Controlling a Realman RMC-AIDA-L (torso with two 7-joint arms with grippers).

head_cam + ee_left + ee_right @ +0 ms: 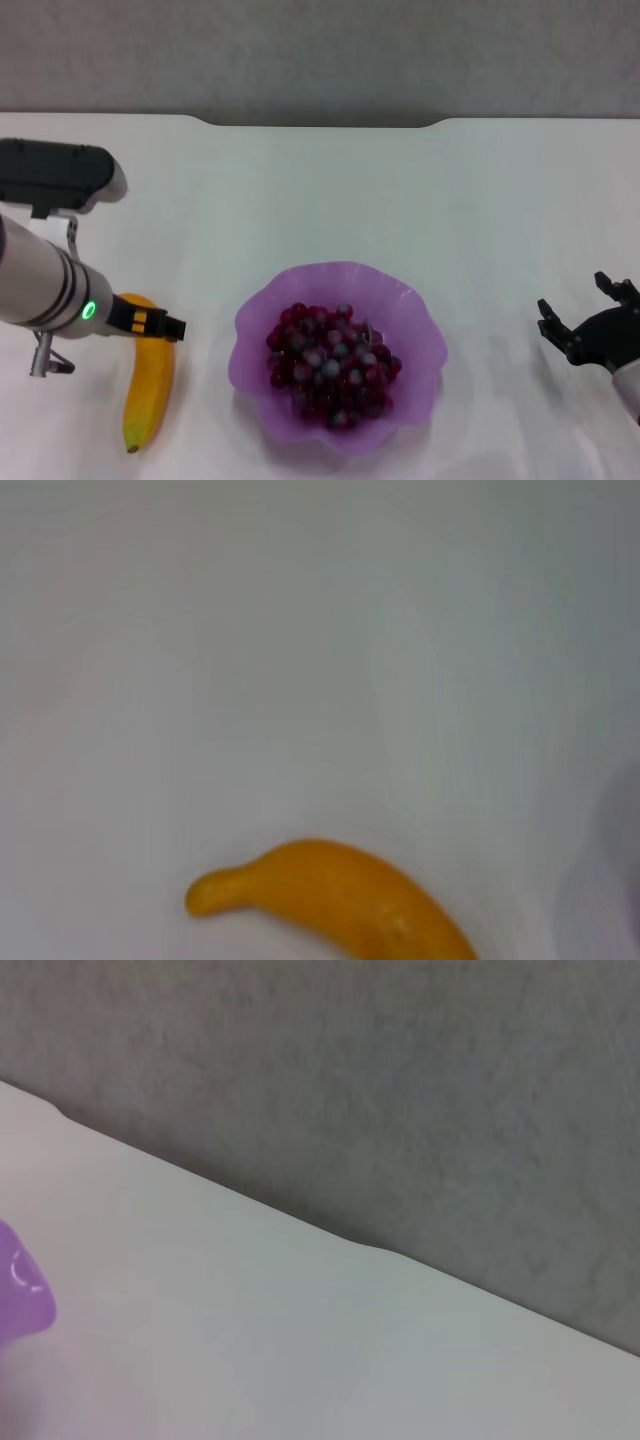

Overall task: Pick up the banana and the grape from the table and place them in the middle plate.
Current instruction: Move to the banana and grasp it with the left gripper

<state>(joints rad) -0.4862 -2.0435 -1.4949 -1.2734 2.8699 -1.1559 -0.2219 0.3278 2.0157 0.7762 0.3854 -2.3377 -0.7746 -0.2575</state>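
Note:
My left gripper's fingers are still a little above the banana's upper end [136,299] [310,875] and would miss the banana if they closed now. The gripper should go about 3 cm lower next, before it closes.
The banana [150,388] lies on the table [400,190] left of the middle plate [262,305], its greenish tip toward the near edge. My left gripper [148,322] is over the banana's far end and hides part of it. The left wrist view shows the banana's stem end [340,895] lying on the white surface, with no fingers in sight. The grape bunch [332,366] lies inside the plate. My right gripper [581,304] is open and empty, low at the right, well clear of the plate. The plate's rim also shows in the right wrist view [20,1290].
The table's notched far edge [320,124] meets a grey wall [320,50]. Bare white tabletop lies between the plate and my right gripper and behind the plate.

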